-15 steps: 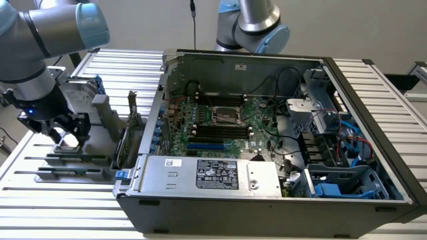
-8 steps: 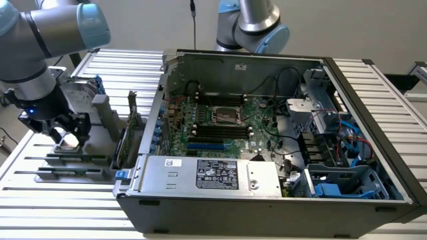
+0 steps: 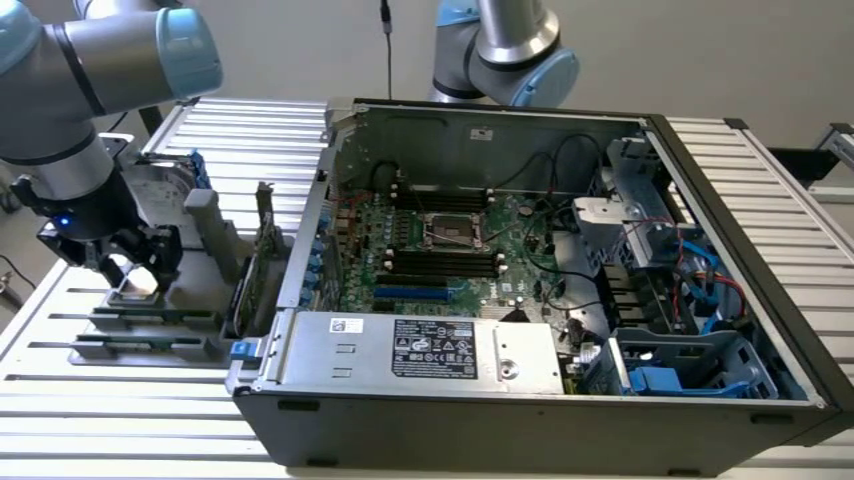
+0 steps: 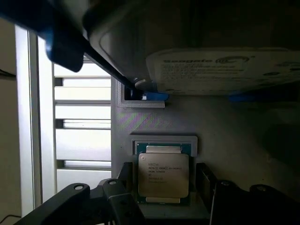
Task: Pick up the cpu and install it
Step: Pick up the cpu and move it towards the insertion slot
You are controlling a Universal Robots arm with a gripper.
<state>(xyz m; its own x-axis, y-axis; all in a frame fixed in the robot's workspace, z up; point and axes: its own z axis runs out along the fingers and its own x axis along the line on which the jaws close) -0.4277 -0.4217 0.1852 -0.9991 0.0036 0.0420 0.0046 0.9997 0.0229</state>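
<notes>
Next, my gripper grabs the cpu's open side edges, since the holder's raised rim wraps the cpu's end and corners.
The cpu (image 4: 163, 174), a small square chip with a silver-grey metal top and printed text, lies flat in a recess of the grey holder (image 4: 154, 126). My gripper (image 4: 165, 185) is open and straddles it, one dark finger (image 4: 125, 180) on each side of the chip with a small gap to it. In the exterior view my gripper (image 3: 131, 268) hangs low over the cpu (image 3: 136, 291) at the exterior view's left, on the grey parts stand (image 3: 147, 325). The open computer case (image 3: 534, 400) holds the motherboard with its square socket (image 3: 454, 232).
A silver hard drive (image 4: 220, 65) with blue rails (image 4: 151, 97) stands in the stand just beyond the cpu. Upright cards (image 3: 254, 270) sit between the stand and the case wall. A second arm (image 3: 507, 50) rises behind the case. The slatted table (image 3: 120, 420) extends toward the front.
</notes>
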